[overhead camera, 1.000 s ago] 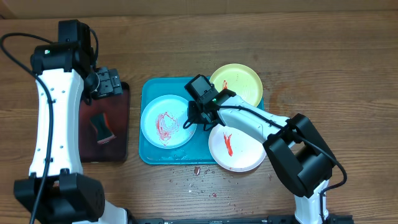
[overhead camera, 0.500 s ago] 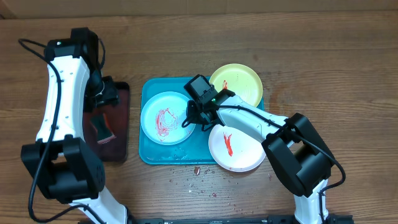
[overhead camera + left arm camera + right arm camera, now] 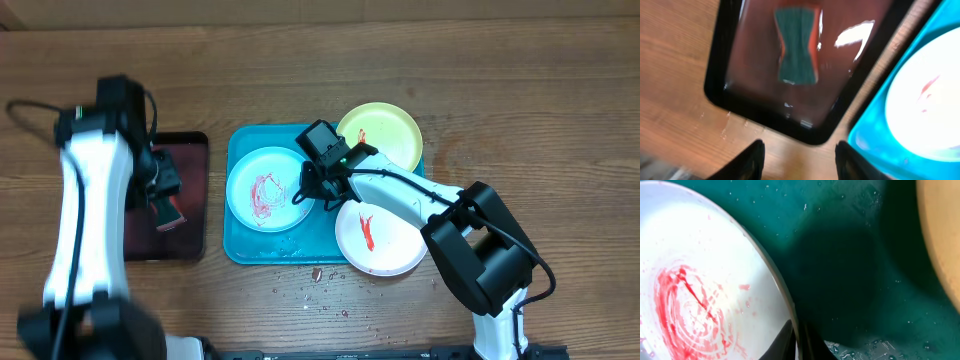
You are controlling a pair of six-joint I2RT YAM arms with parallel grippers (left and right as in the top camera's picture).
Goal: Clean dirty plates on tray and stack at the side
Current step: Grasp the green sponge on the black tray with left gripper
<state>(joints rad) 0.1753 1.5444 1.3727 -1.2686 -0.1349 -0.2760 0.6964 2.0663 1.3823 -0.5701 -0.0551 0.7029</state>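
Note:
My left gripper needs to grab the sponge (image 3: pixel 168 213) next across its long sides to scrub the white plate (image 3: pixel 265 190), so that one broad end of the sponge stays free.
The turquoise tray (image 3: pixel 243 145) holds the light-blue-rimmed plate (image 3: pixel 265 190), smeared red. My right gripper (image 3: pixel 304 193) is shut on that plate's right rim; the right wrist view shows its fingers (image 3: pixel 799 342) pinching the rim of the plate (image 3: pixel 700 290). The yellow-green plate (image 3: pixel 385 132) lies on the tray's back right corner. The white plate (image 3: pixel 385 240), with a red streak, overlaps the tray's front right corner. My left gripper (image 3: pixel 799 160) is open and empty above the black tray (image 3: pixel 735 107). The light-blue-rimmed plate and turquoise tray (image 3: pixel 875 140) show at the right in the left wrist view.
The black tray with reddish inside (image 3: pixel 190 215) lies left of the turquoise tray. A sponge (image 3: pixel 165 208) with a dark scouring top (image 3: pixel 796 50) lies in it. Red crumbs (image 3: pixel 315 273) dot the wood in front of the turquoise tray.
My left arm has swung from the back of the black tray toward the front, over the tray. The right gripper and plates have not moved.

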